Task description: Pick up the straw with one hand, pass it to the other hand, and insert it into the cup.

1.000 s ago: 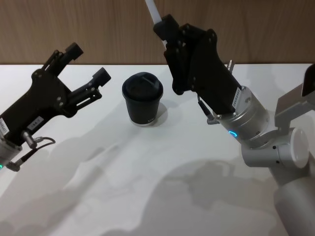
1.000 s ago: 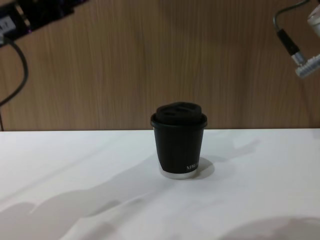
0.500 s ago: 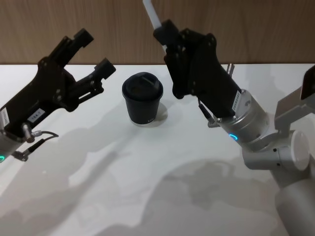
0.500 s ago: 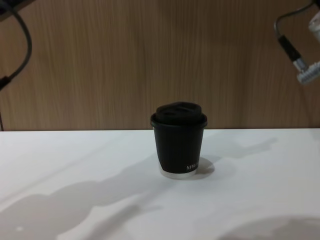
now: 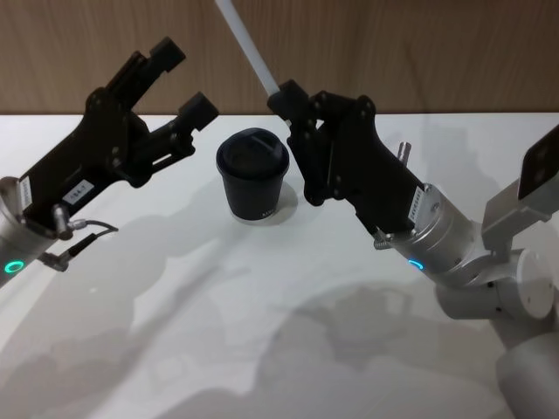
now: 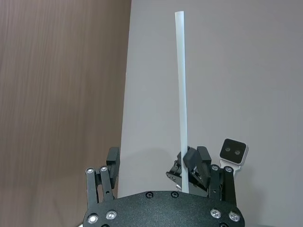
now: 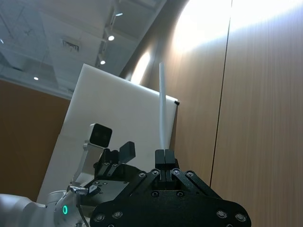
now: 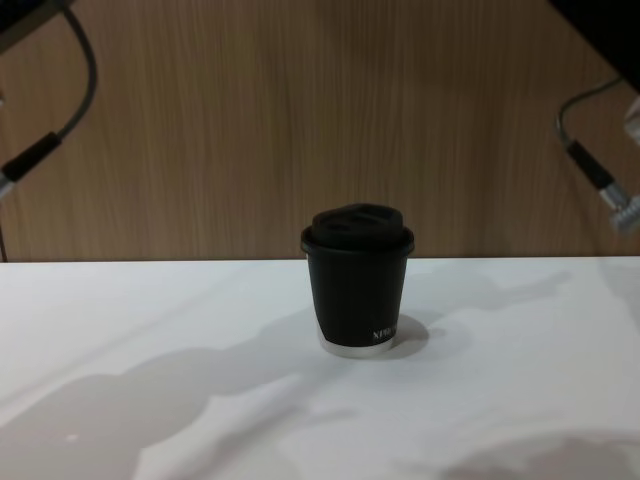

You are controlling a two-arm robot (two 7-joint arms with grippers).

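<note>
Next, my left gripper grabs the straw by its body just above the straw's held end (image 5: 262,70) to insert the straw into the cup (image 5: 253,185).
The black lidded cup (image 5: 253,185) stands upright on the white table (image 5: 262,349), and the chest view shows the cup (image 8: 358,290) from the side. My right gripper (image 5: 282,96) is raised just right of and above the cup, shut on the lower end of the white straw (image 5: 247,44). The straw slants up and to the left. In the right wrist view the straw (image 7: 162,109) rises from the closed right gripper (image 7: 164,156). My left gripper (image 5: 183,80) hovers open to the left of the cup, pointing toward the straw. In the left wrist view the straw (image 6: 180,94) stands close to one side of the open left gripper (image 6: 158,161).
A wood-panelled wall (image 8: 300,120) runs along the table's far edge. Both arms hang above the tabletop, with their cables (image 8: 60,130) showing at the chest view's upper corners. The table around the cup is bare white surface.
The left gripper has risen and swung right, toward the straw. The right gripper has tipped the straw further to the left while staying shut on it. The cup has not moved.
</note>
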